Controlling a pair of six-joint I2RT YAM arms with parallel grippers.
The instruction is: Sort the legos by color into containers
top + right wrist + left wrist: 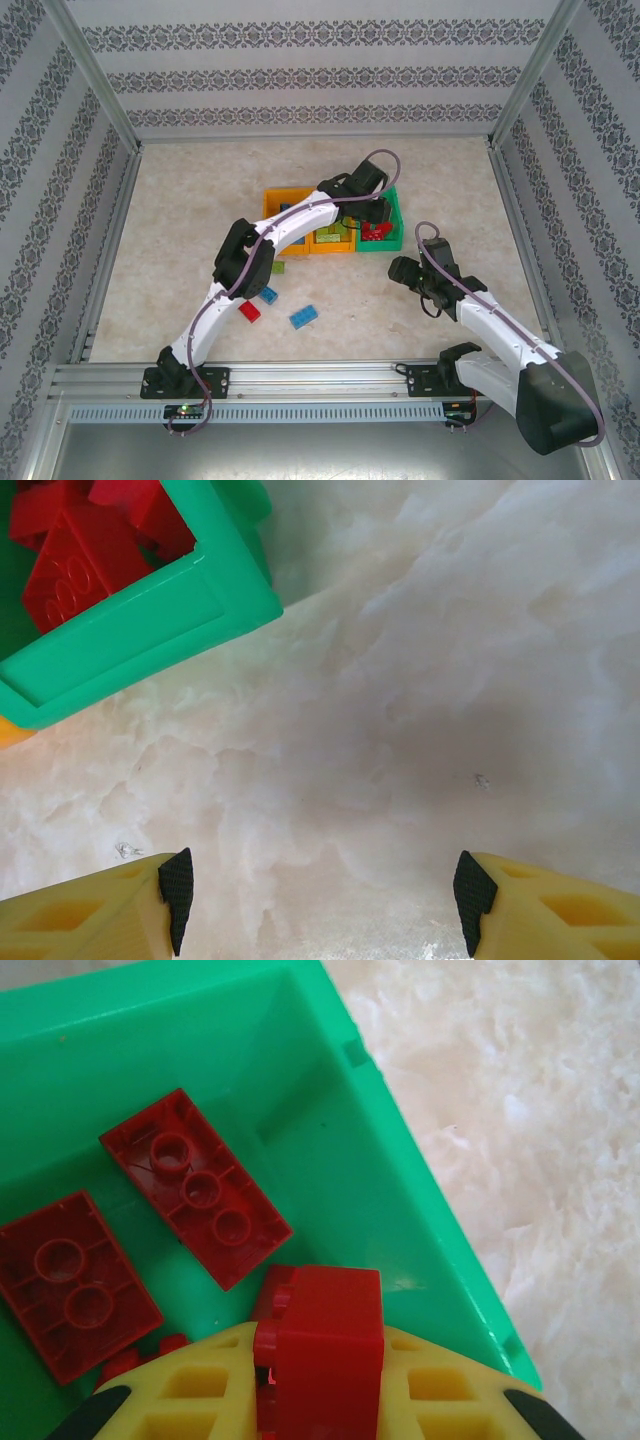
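Observation:
The red lego brick [325, 1320] is hanging within the sides of the green container, above other red bricks, so it would land inside. I should open my left gripper now.
My left gripper [318, 1365] is shut on a red lego brick [325, 1320] and hangs over the inside of the green container [400, 1160]. Two red bricks [195, 1188] [75, 1280] lie flat, underside up, on its floor. From above, the left gripper [375, 218] sits over the green container [392, 215], beside two orange containers [280, 203] [330, 243]. My right gripper [320, 900] is open over bare table, with a corner of the green container [130, 620] and its red bricks [70, 560] at the upper left. It stands right of the bins [405, 270].
Loose on the table near the left arm's elbow lie a blue brick [305, 317], a red brick [249, 310], another blue brick [268, 295] and a lime green brick [280, 268]. Patterned walls and metal rails fence the table.

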